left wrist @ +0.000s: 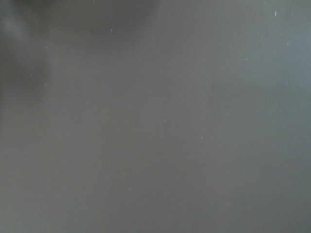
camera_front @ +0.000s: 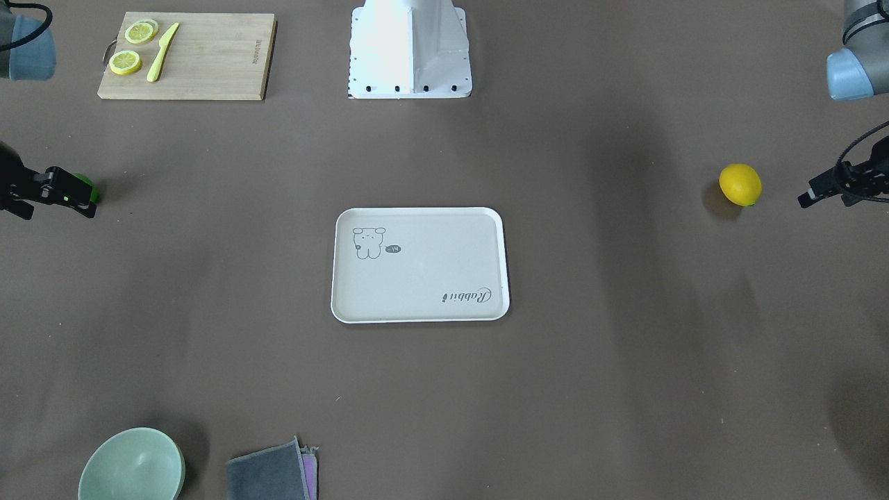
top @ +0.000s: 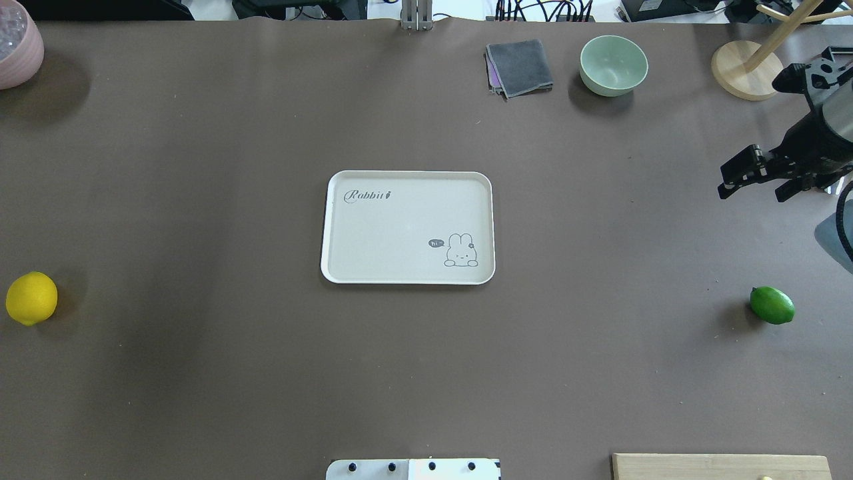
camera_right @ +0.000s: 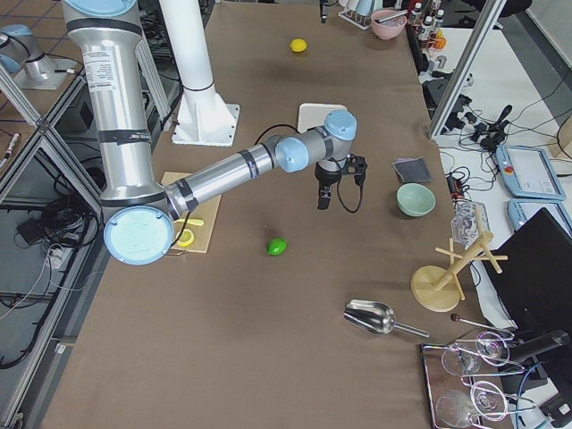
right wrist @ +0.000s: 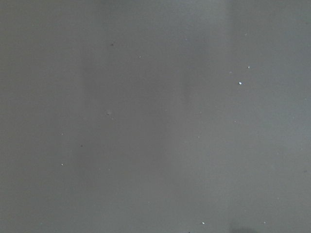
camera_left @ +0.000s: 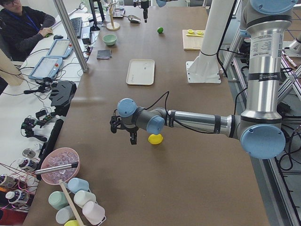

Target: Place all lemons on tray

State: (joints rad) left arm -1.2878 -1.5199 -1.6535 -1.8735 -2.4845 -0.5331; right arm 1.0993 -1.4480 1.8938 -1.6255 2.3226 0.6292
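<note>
I next need to grab the yellow lemon by its round middle (camera_front: pixel 740 184) with my left gripper, so that I can place it on the off-white tray (camera_front: pixel 420 267).
The off-white tray (top: pixel 408 273) lies in the middle of the brown table and holds nothing; it also shows in the front view (camera_front: pixel 420 312). The yellow lemon (top: pixel 31 298) rests near the table's left end (camera_front: pixel 740 185). My left gripper (camera_front: pixel 823 196) hovers just beyond it, jaws apart and empty (camera_left: pixel 123 134). The green lemon (top: pixel 772 305) rests near the right end (camera_right: pixel 277 246). My right gripper (top: pixel 752 193) hovers above the table past it, jaws apart and empty (camera_right: pixel 338 189). Both wrist views show only bare table.
A wooden cutting board (camera_front: pixel 208 69) with two lemon slices (camera_front: pixel 125 62) and a yellow knife (camera_front: pixel 162 52) lies near the robot base (camera_front: pixel 410 48). A green bowl (top: pixel 613 65), a grey cloth (top: pixel 520 67), a wooden stand (top: pixel 746 67) and a pink bowl (top: pixel 16 43) line the far edge.
</note>
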